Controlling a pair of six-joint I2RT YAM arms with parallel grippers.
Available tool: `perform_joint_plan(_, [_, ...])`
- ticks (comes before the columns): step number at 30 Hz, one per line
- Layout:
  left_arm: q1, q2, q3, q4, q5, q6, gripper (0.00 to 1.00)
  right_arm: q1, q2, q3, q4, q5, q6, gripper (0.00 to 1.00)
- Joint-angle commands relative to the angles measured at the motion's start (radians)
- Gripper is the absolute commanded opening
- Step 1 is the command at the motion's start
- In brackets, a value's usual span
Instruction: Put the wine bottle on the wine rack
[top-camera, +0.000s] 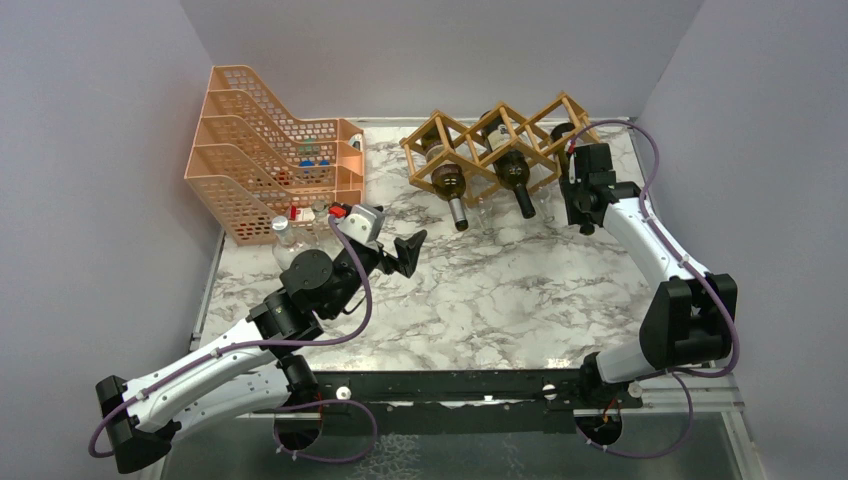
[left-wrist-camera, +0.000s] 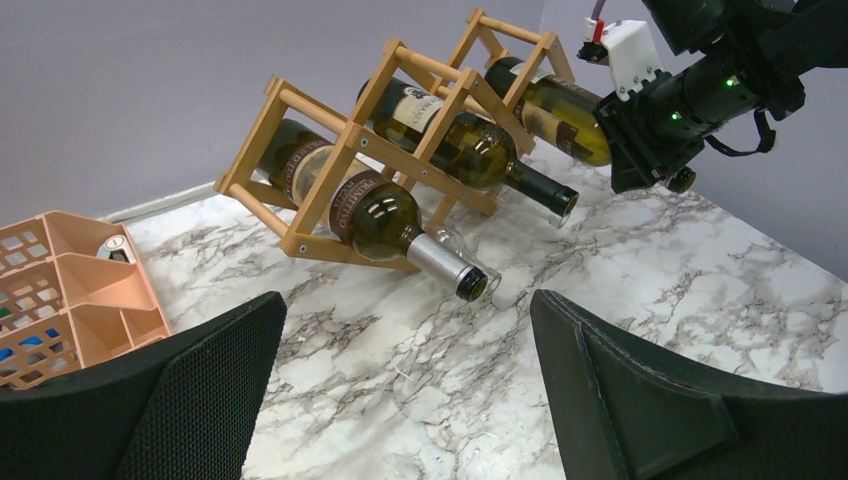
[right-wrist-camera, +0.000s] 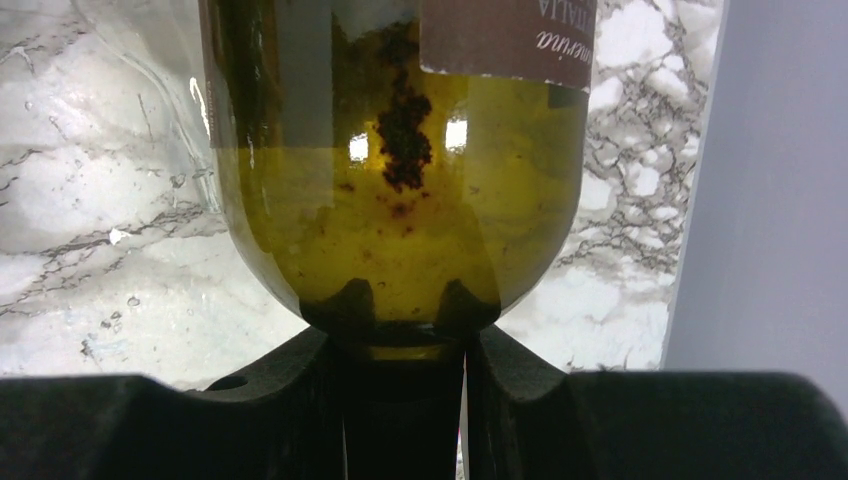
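My right gripper should keep holding the green wine bottle for now and push it about 10 cm outward, deeper into its cell, before letting go. The bottle would tip out if I opened my right gripper now, because much of its body sticks out of its cell.
The wooden wine rack (top-camera: 495, 140) stands at the back of the marble table; it also shows in the left wrist view (left-wrist-camera: 340, 160). Two dark bottles (top-camera: 450, 185) (top-camera: 515, 175) lie in its left and middle cells, necks toward me. A third green wine bottle (left-wrist-camera: 555, 105) lies in the right cell. My right gripper (top-camera: 578, 172) is shut on its neck; the right wrist view shows the bottle's shoulder (right-wrist-camera: 400, 180) just above the gripper (right-wrist-camera: 400, 340). My left gripper (top-camera: 410, 250) is open and empty over the table, left of the rack (left-wrist-camera: 405, 340).
An orange mesh file tray (top-camera: 260, 150) stands at the back left with small items in it. A clear plastic bottle (top-camera: 283, 240) stands by its front corner. Something clear (left-wrist-camera: 490, 275) lies on the table under the rack. Grey walls close in the back and sides.
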Motion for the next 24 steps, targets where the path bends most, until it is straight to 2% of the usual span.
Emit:
perform_joint_plan(1, [-0.004, 0.003, -0.016, 0.005, -0.015, 0.009, 0.99, 0.012, 0.014, 0.047, 0.138, -0.087, -0.117, 0.02])
perform_joint_plan(7, [-0.004, 0.005, -0.016, 0.007, -0.015, 0.014, 0.99, -0.026, 0.009, 0.014, 0.195, -0.082, -0.195, 0.02])
perform_joint_plan(16, [-0.004, 0.01, -0.015, 0.008, -0.01, 0.014, 0.99, -0.072, -0.026, -0.02, 0.305, -0.219, -0.283, 0.02])
perform_joint_plan(24, [-0.004, 0.012, -0.01, 0.009, -0.009, 0.014, 0.99, -0.077, 0.057, 0.035, 0.309, -0.246, -0.324, 0.04])
